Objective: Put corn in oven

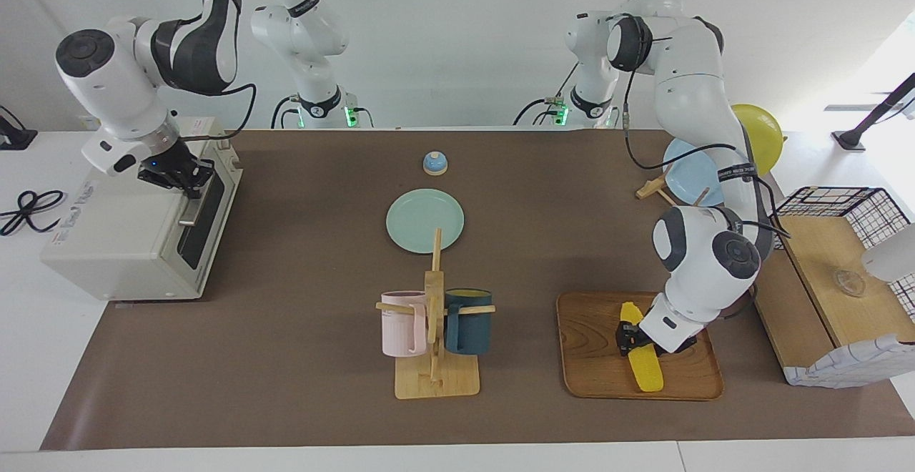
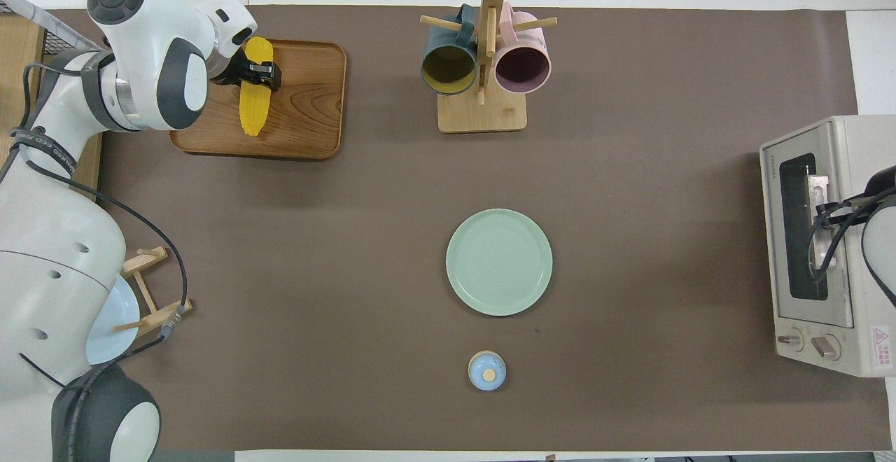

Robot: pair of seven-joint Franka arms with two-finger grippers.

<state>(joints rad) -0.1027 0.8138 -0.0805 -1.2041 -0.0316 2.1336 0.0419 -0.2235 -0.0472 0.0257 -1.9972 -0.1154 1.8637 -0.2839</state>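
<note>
The yellow corn has to go in the oven (image 2: 855, 147). My left gripper next needs to grab it by its kernel-covered body (image 2: 255, 95).
The yellow corn (image 1: 643, 366) lies on a wooden tray (image 1: 593, 357) at the left arm's end of the table, also in the overhead view (image 2: 252, 108). My left gripper (image 1: 630, 339) is down at the corn, open, one finger on each side of the cob (image 2: 256, 73). The off-white oven (image 1: 121, 243) stands at the right arm's end, its glass door shut (image 2: 798, 238). My right gripper (image 1: 179, 175) is at the bar handle along the door's top edge; my arm hides most of it in the overhead view.
A mug rack (image 1: 433, 329) with a pink and a dark blue mug stands mid-table. A green plate (image 1: 424, 220) and a small blue bell (image 1: 434, 163) lie nearer the robots. A light blue plate on a wooden stand (image 1: 690, 168) and a wooden crate (image 1: 829, 257) are beside the tray.
</note>
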